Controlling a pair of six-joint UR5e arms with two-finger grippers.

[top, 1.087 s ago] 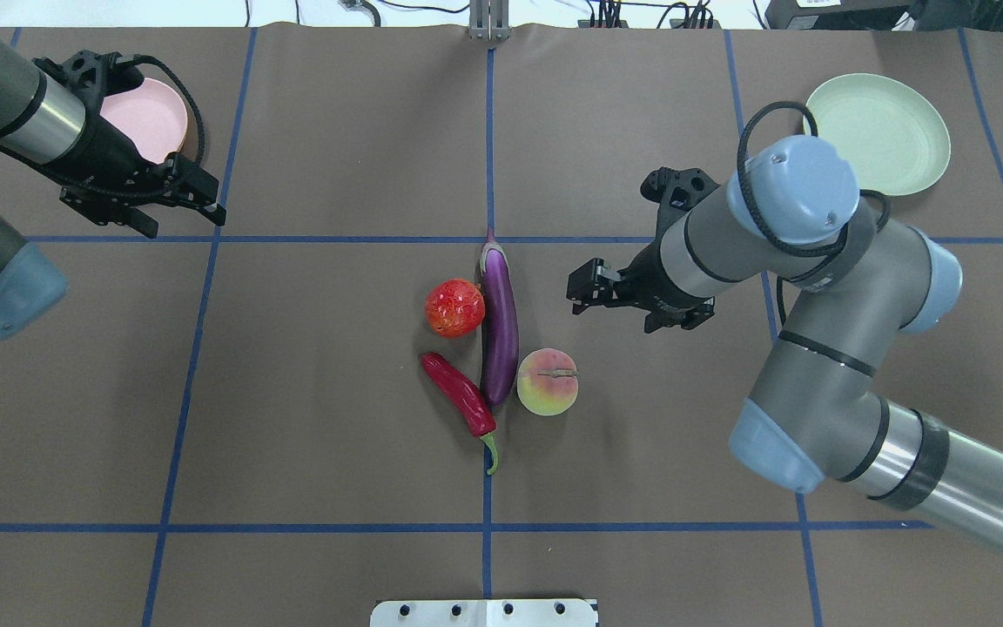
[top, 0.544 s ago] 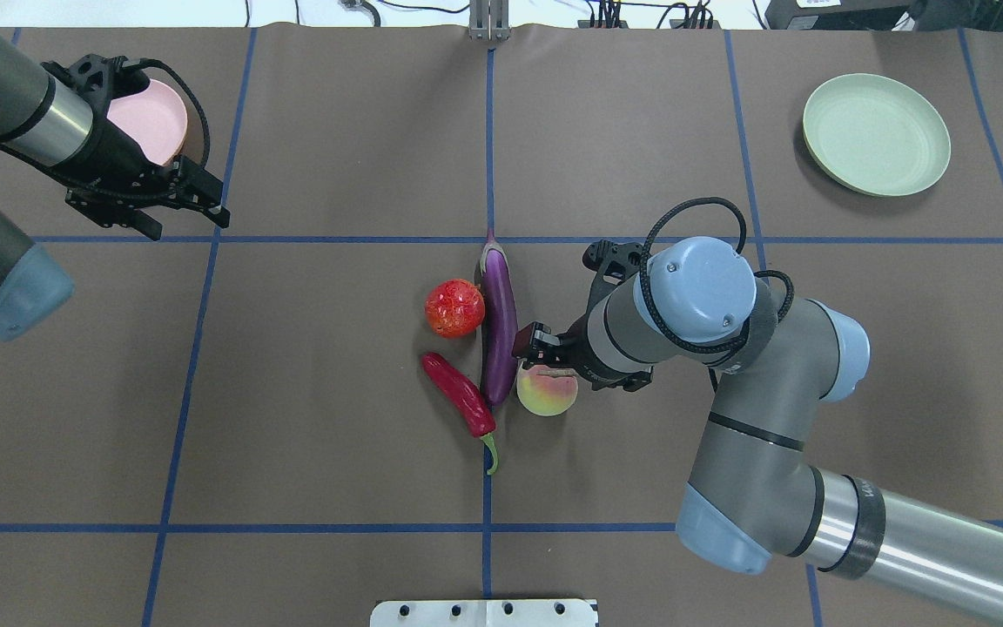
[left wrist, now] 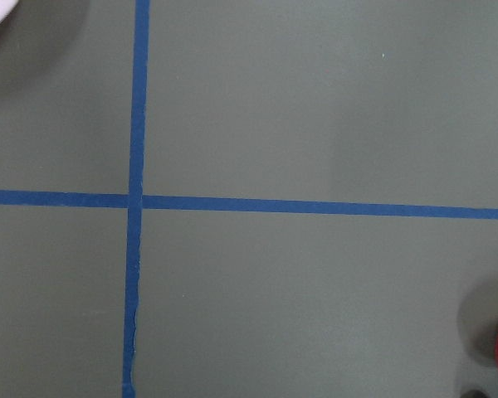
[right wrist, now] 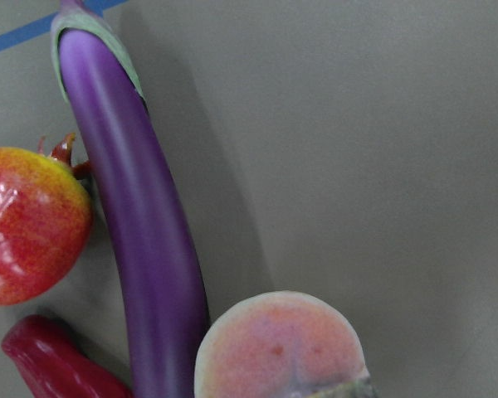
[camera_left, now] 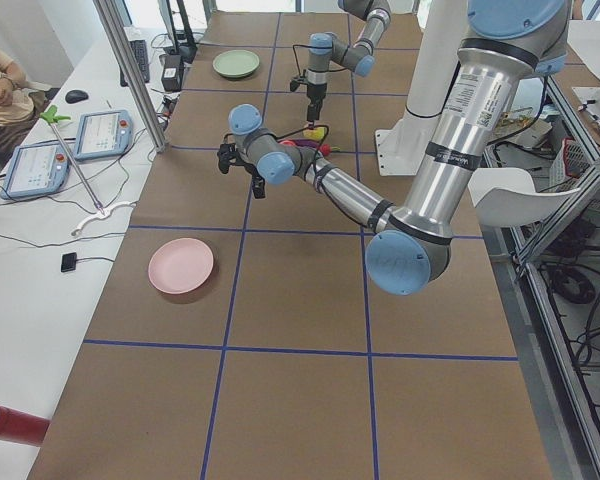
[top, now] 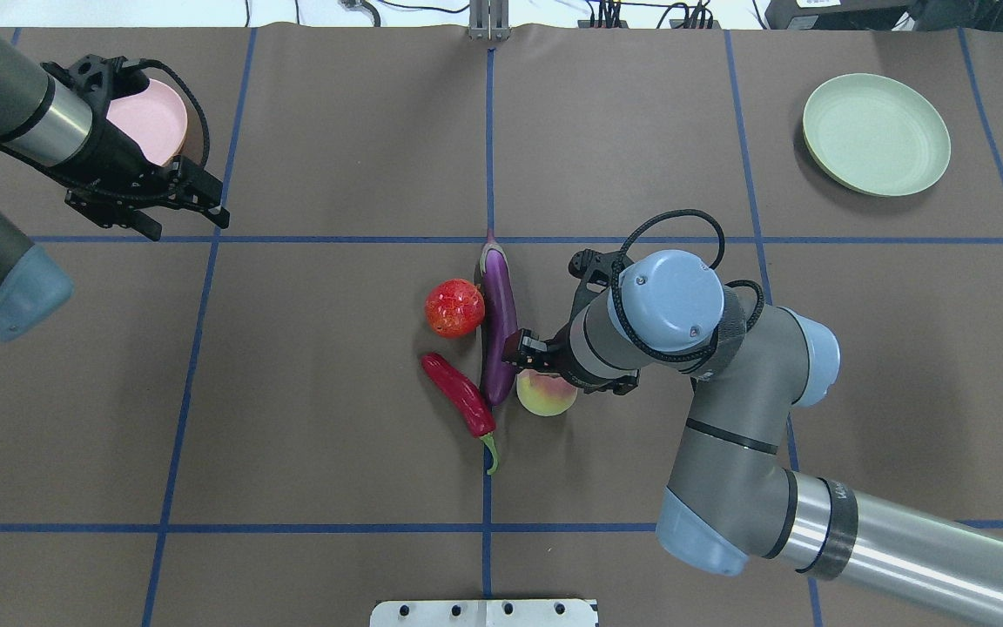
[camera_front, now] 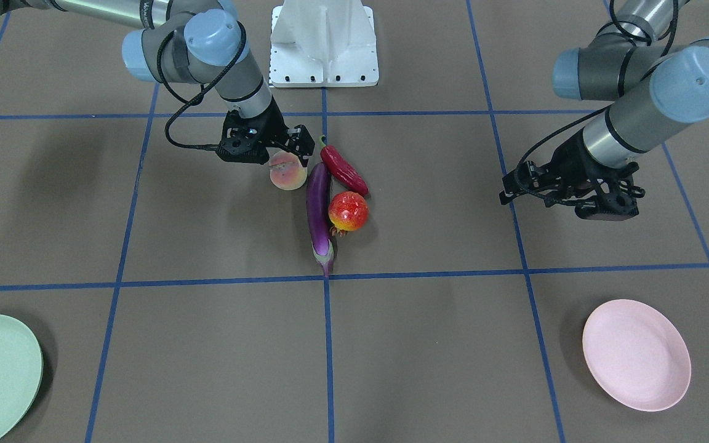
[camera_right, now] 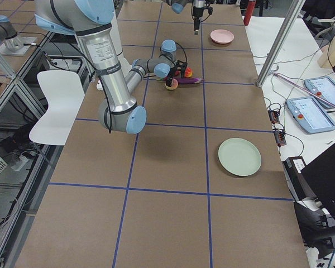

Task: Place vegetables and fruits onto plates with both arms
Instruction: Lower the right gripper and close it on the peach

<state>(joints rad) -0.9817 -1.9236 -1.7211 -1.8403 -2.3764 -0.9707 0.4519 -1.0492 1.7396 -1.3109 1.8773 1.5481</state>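
The peach should go onto the green plate, so my right gripper should next grab the peach by its round middle point(camera_front: 287, 171).
The purple eggplant point(top: 499, 322), red chili point(top: 460, 396), pomegranate point(top: 454, 307) and peach point(top: 545, 399) lie bunched at the table's middle. My right gripper point(top: 554, 370) is open and low over the peach point(camera_front: 288, 175), with a finger on either side of it; the eggplant point(right wrist: 141, 224) lies just beside it. My left gripper point(top: 188, 222) is open and empty at the far left, beside the pink plate point(top: 153, 117). The green plate point(top: 876, 133) sits empty at the far right.
Blue tape lines point(top: 489, 157) grid the brown table. The white robot base point(camera_front: 324, 43) stands at the near edge. The pink plate point(camera_front: 636, 354) is empty. Operators' tablets point(camera_left: 102, 133) lie on the side bench.
My right arm has swung in from the right and come down over the peach. The left arm has hardly moved. The produce lies as before.
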